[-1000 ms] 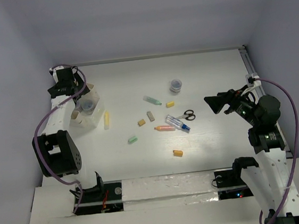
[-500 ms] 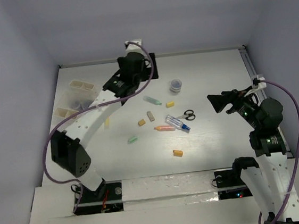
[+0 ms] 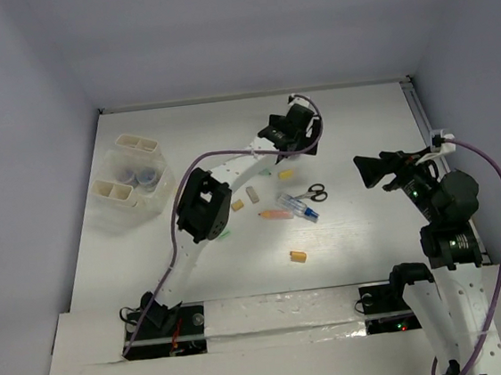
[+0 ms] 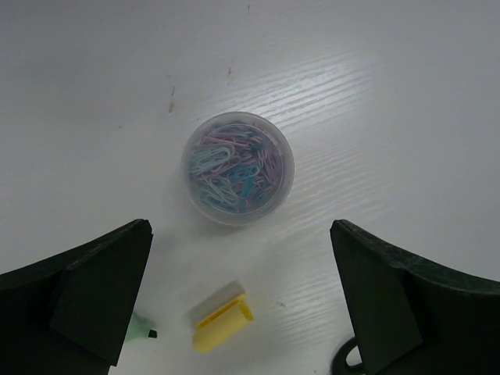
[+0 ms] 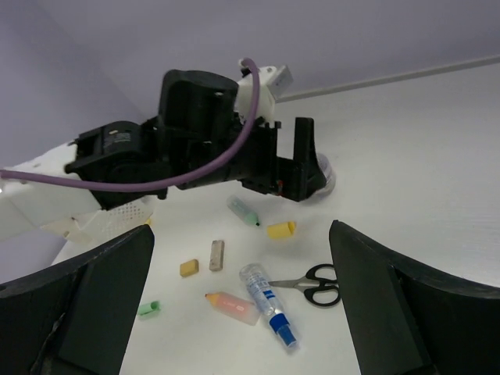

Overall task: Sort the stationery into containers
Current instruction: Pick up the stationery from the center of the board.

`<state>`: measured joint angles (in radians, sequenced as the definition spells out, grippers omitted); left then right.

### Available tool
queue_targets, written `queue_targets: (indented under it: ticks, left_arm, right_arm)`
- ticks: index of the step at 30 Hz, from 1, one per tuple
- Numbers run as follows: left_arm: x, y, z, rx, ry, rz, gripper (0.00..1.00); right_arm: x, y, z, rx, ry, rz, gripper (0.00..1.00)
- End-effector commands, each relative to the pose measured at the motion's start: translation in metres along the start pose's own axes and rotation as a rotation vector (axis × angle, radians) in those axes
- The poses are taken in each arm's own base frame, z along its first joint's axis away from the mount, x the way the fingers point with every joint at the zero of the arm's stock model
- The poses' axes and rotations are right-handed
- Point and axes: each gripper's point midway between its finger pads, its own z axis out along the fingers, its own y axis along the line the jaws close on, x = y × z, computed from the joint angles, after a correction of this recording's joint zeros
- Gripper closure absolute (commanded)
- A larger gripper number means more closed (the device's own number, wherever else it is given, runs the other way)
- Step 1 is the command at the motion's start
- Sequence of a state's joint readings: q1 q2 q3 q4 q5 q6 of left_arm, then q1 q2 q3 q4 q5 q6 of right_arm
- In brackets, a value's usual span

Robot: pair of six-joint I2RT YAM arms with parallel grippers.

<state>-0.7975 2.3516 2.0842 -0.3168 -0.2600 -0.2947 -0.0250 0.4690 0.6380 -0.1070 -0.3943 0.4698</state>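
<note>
I will sort the paper clips into the container, so my left gripper will grab the clear jar's round side (image 4: 287,169).
My left gripper (image 3: 297,138) is open and empty, hovering above a little round clear jar (image 4: 238,168) of coloured paper clips. A yellow pencil sharpener (image 4: 221,316) lies between its fingers, nearer the camera, with a green marker tip (image 4: 141,328) to the left. My right gripper (image 3: 367,171) is open and empty at the right, held above the table. Below it lie the scissors (image 5: 316,283), the blue-capped pen (image 5: 268,303), the orange-pink marker (image 5: 233,306), a tan eraser (image 5: 216,255), an orange eraser (image 5: 188,268) and a green pencil sharpener (image 5: 150,308). The containers (image 3: 137,146) stand at the far left.
An orange pencil sharpener lies alone nearer the front edge. Two round jars (image 3: 138,174) sit among the bins. The left arm's links (image 3: 200,202) stretch across the middle of the table, over some items. A rail (image 3: 418,107) runs along the right edge.
My left arm has swung from the bins at the far left across the table to above the clear jar. My right gripper has barely moved.
</note>
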Motion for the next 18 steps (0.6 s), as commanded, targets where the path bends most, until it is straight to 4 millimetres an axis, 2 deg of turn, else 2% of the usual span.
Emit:
queue_targets:
  ticks: [1, 2, 3, 8, 9, 12, 18]
  left_arm:
    - [-0.032, -0.024, -0.019, 0.052, -0.066, 0.029, 0.01]
    - [-0.034, -0.023, -0.017, 0.038, -0.071, 0.029, 0.01]
    - [-0.027, -0.021, -0.009, 0.022, -0.059, 0.035, 0.01]
    - [-0.019, -0.011, 0.007, -0.041, -0.057, 0.054, 0.02]
    - [-0.011, -0.01, 0.014, -0.05, -0.041, 0.064, 0.02]
    - [-0.005, -0.008, 0.024, -0.07, -0.033, 0.073, 0.04]
    - [-0.004, -0.004, 0.032, -0.1, -0.045, 0.074, 0.12]
  right_arm:
    - [-0.008, 0.003, -0.001, -0.008, -0.021, -0.025, 0.0]
    - [-0.007, 0.003, 0.001, -0.012, -0.012, -0.021, 0.0]
    - [-0.006, 0.004, 0.002, -0.018, -0.007, -0.019, 0.0]
    - [-0.006, 0.007, 0.002, -0.034, -0.007, -0.021, 0.0]
    - [-0.008, 0.007, 0.001, -0.034, -0.011, -0.024, 0.0]
    - [-0.006, 0.006, 0.002, -0.03, -0.007, -0.023, 0.0]
    - [-0.004, 0.006, 0.004, -0.039, 0.006, -0.019, 0.0]
